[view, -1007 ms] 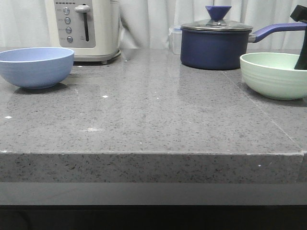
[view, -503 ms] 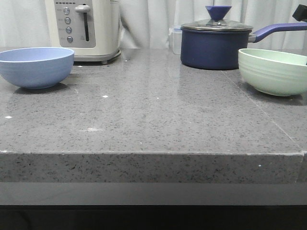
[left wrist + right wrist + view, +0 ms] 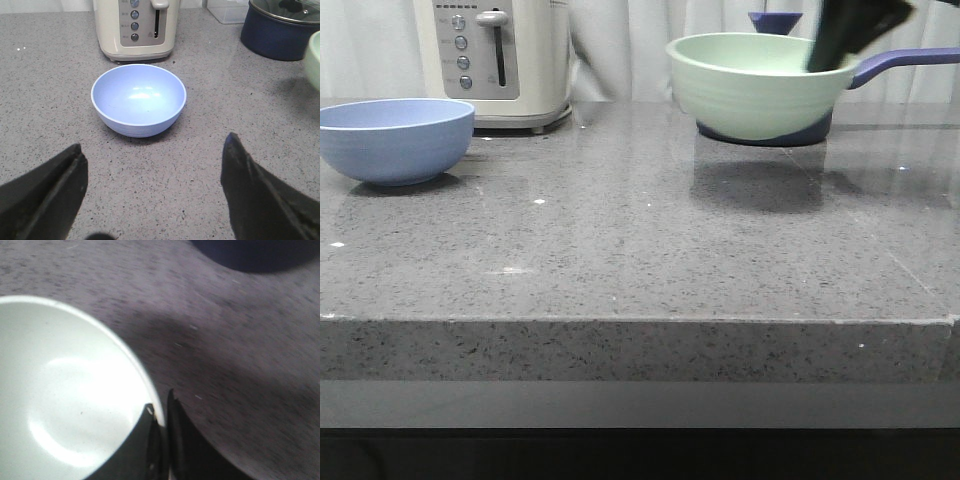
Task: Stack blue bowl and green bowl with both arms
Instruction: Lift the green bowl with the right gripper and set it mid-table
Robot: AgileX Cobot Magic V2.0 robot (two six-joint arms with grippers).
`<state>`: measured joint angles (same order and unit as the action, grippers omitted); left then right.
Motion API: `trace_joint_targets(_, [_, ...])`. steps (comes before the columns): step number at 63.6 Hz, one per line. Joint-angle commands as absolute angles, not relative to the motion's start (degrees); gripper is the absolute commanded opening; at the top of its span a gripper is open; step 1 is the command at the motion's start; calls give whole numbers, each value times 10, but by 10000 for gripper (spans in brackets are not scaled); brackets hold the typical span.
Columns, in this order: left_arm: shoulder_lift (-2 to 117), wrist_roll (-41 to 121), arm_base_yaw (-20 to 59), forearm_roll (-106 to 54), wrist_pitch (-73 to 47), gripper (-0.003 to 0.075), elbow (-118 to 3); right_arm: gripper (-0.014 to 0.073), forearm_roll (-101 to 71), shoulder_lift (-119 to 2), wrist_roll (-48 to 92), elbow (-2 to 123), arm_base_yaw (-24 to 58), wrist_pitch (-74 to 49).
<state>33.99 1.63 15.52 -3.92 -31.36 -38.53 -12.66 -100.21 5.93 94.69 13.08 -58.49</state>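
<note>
The green bowl's base (image 3: 750, 133) is still above the grey counter, so it is too early for my right gripper to release the bowl. I should first move it about 8 cm across, toward the blue bowl, and lower it about 5 cm.
The blue bowl (image 3: 395, 140) rests upright on the grey counter at the far left, in front of the toaster; it also shows in the left wrist view (image 3: 138, 99). My left gripper (image 3: 152, 157) is open and empty, hovering short of the blue bowl. The green bowl (image 3: 752, 85) hangs in the air above the counter, right of centre, tilted slightly. My right gripper (image 3: 840, 52) is shut on the green bowl's rim (image 3: 145, 375), one finger inside and one outside (image 3: 161, 412).
A cream toaster (image 3: 500, 60) stands at the back left. A dark navy lidded saucepan (image 3: 810, 128) with a blue handle (image 3: 900, 63) sits behind the green bowl. The counter's front edge (image 3: 640, 320) runs across the view.
The green bowl has been lifted from the counter at the far right and carried left and up, now in front of the saucepan. The blue bowl has not moved.
</note>
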Motion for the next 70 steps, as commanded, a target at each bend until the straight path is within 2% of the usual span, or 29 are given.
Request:
trace_joint_targets(1, [344,18,160,-46,-272,544,-407,-54,-93,-1006,26,993,170,-572])
trace_joint_targets(14, [344,18,160,-46,-272,544,-407,-54,-92,-1069,22,1054,220,-596])
trace_joint_targets(51, [344,18,160,-46,-272,544,-407,-45,-114,-1097,23,1067,221,-604])
trace_joint_targets(57, [344,18,160,-46,-272,544,-407,11,-114,-1096,23,1067,221,-606])
trace_joint_targets(64, [344,18,160,-46,-272,544,-407,188,-114,-1096,23,1067,221,-606])
trace_joint_targets(70, [344,18,160,-46,-272,544,-407,282,-114,-1095,23,1067,221,-606])
